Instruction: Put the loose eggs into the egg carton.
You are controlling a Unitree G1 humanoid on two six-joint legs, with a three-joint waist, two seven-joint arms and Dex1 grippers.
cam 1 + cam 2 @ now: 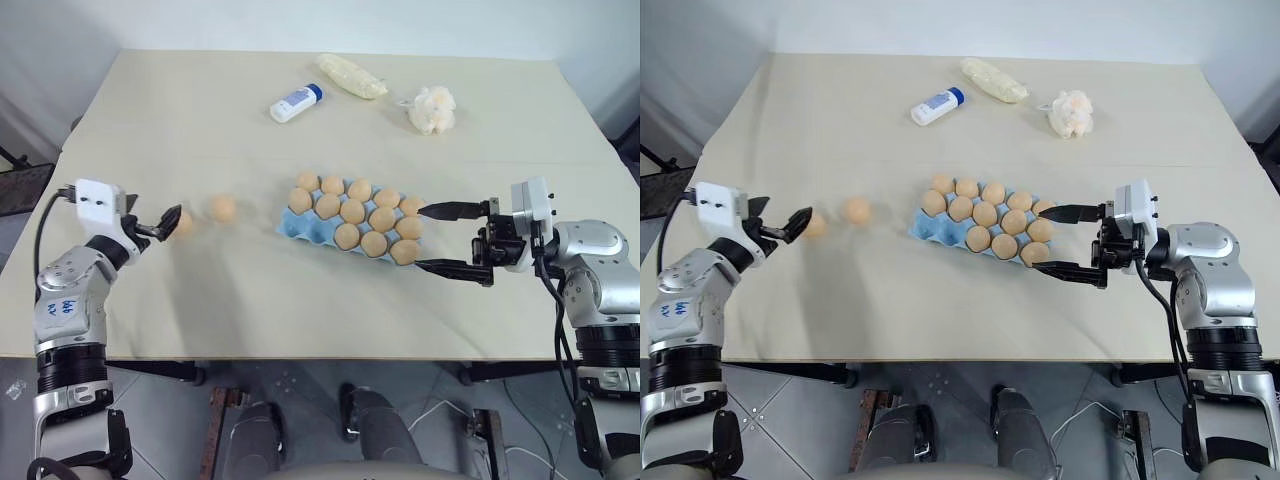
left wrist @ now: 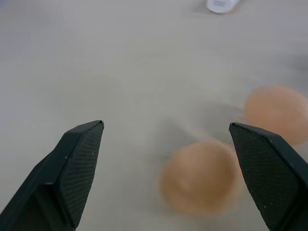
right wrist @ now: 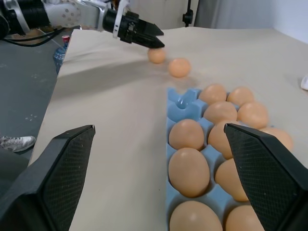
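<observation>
The nearer egg (image 2: 202, 175) is below the fingers of my left gripper, with table showing beside it. I should lower my left gripper to that egg before I close.
Two loose eggs lie on the table left of the egg carton: one (image 1: 184, 222) right at my left gripper's tips, the other (image 1: 222, 208) a little further right. My left gripper (image 1: 164, 226) slants down at the nearer egg (image 2: 202, 175). It is open, and that egg sits between the fingers close to one pad (image 2: 269, 173), not gripped. The light blue egg carton (image 1: 298, 228) holds several eggs, with two empty cups (image 3: 182, 102) at its left end. My right gripper (image 1: 440, 240) is open at the carton's right end, pointing left, holding nothing.
At the far side of the table lie a white bottle with a blue cap (image 1: 296, 102), a pale yellow bag (image 1: 352, 76) and a white tissue wad (image 1: 432, 110). The table's front edge (image 1: 300, 355) runs just below both arms.
</observation>
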